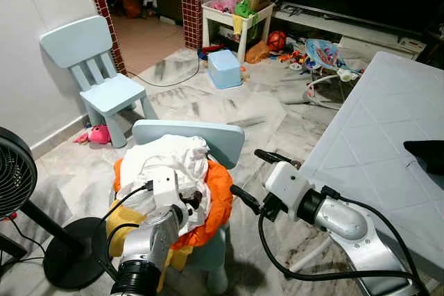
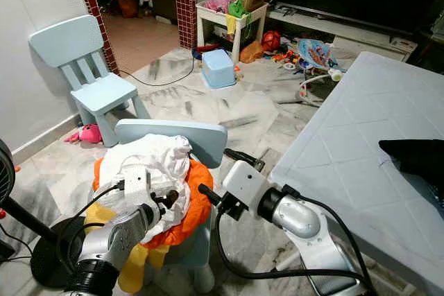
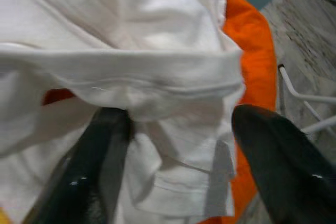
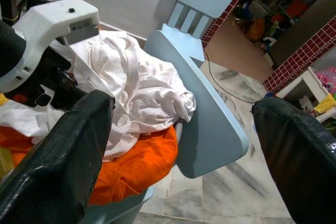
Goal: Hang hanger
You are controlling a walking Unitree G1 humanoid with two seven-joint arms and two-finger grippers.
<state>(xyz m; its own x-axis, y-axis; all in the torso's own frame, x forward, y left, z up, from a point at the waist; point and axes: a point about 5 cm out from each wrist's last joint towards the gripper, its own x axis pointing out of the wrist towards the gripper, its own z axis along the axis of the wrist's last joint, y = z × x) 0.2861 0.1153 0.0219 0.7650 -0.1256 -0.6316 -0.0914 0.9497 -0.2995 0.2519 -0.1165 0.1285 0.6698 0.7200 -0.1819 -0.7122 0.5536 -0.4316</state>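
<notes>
The rest of the white garment [image 3: 157,82] lies loose over the orange cloth, so I should next grab the garment by its raised fold [image 3: 178,95] with my left gripper.
A pile of clothes lies on a small light-blue chair [image 1: 208,136]: a white garment [image 1: 173,157] on top, orange cloth [image 1: 220,202] under it, yellow cloth [image 1: 121,230] hanging off the near side. My left gripper [image 1: 196,201] is open and pressed into the pile, with a fold of the white garment [image 3: 157,82] between its fingers [image 3: 105,145]. My right gripper [image 1: 258,178] is open and holds nothing, hovering just right of the chair, higher than the seat. Thin white rods [image 3: 302,95] show past the orange cloth; I cannot tell what they are.
A white-topped table [image 1: 374,136] stands close on the right, with a black item [image 1: 427,154] on it. A black standing fan [image 1: 14,178] is at the near left. A second blue chair [image 1: 97,67] stands by the wall. A blue box [image 1: 223,68] and toys litter the far floor.
</notes>
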